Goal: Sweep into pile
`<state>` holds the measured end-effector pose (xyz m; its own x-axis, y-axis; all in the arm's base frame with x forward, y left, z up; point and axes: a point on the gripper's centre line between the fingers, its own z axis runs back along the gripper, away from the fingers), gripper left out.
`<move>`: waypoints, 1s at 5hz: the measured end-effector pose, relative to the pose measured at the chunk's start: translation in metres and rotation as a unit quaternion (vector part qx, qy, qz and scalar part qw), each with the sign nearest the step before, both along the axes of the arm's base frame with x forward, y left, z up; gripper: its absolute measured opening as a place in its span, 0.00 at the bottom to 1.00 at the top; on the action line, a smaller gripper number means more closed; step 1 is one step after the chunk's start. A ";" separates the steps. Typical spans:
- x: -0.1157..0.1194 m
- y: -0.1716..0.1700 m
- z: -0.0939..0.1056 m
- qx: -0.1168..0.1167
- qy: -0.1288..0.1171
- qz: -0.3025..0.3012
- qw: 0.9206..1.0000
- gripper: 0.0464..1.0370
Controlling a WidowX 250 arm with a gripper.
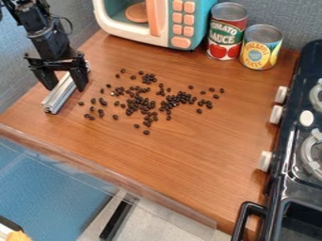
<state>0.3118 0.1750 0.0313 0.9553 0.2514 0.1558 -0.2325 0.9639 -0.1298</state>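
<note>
I should next have my gripper close on the silver metal bar between its fingers and move it over to the dark beans, so that it can sweep them into a pile.
The black gripper hangs at the upper left of the camera view, its two fingers spread apart over a silver metal bar. One finger is to the left of the bar and the other at its right side; contact with the bar cannot be told. The bar lies slantwise on the wooden counter. Dark beans are scattered to the right of the bar, denser around the middle of the group, with loose ones at its edges.
A toy microwave stands at the back, beside a tomato sauce can and a pineapple can. A black stove borders the counter at right. A clear panel runs along the counter's front edge.
</note>
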 end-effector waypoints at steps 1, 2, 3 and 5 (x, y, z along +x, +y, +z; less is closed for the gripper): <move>-0.002 0.000 -0.008 -0.001 0.013 -0.005 1.000 0.96; 0.002 0.001 -0.009 0.011 0.005 -0.008 1.000 0.96; 0.008 0.001 -0.009 0.026 -0.004 -0.006 1.000 0.91; 0.010 0.007 -0.011 0.054 -0.010 0.006 0.998 0.34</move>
<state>0.3219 0.1820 0.0202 0.9487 0.2439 0.2013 -0.2431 0.9696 -0.0290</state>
